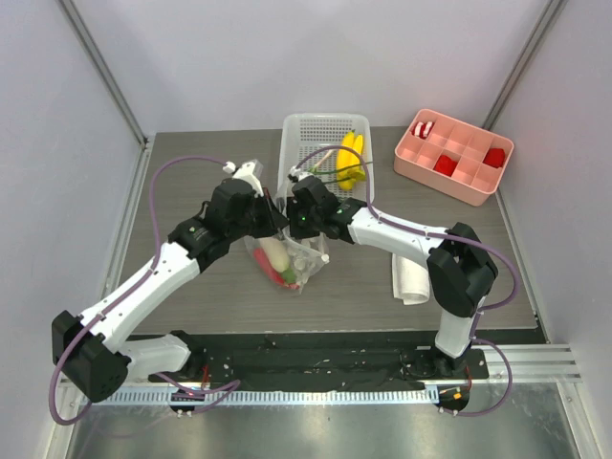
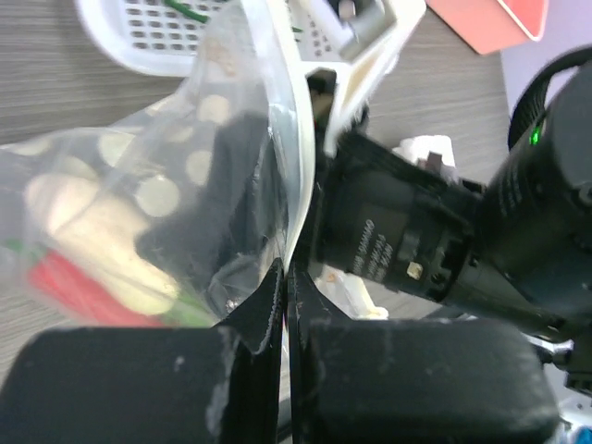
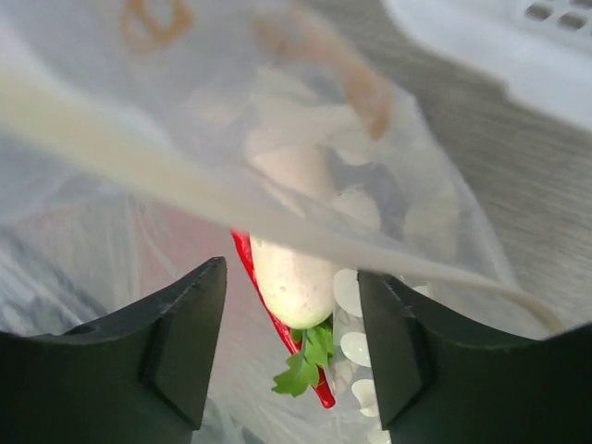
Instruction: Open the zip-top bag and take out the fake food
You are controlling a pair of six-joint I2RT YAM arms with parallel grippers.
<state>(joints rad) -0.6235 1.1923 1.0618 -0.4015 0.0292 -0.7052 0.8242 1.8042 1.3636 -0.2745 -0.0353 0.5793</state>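
Note:
My right gripper grabs the white radish across its body [image 3: 294,277] next, fingers on opposite sides, to take it out lengthwise through the bag's opening.
The zip-top bag [image 1: 290,265], clear with white dots, hangs between my two grippers at mid-table. My left gripper [image 1: 274,216] is shut on the bag's top edge, with the film pinched between its fingers in the left wrist view [image 2: 285,282]. My right gripper [image 1: 298,218] is open at the bag's mouth [image 3: 291,342], looking down into it. Inside lie a white radish [image 3: 291,268] with green leaves [image 3: 305,365] and a red chili [image 3: 277,319]; both also show through the film, the radish [image 2: 88,231] above the chili [image 2: 69,287]. A yellow banana bunch [image 1: 352,159] lies in the white basket [image 1: 304,134].
The white basket stands just behind the grippers. A pink tray [image 1: 457,158] with red blocks sits at the back right. A rolled white cloth [image 1: 411,280] lies to the right of the bag, under my right arm. The two wrists are almost touching.

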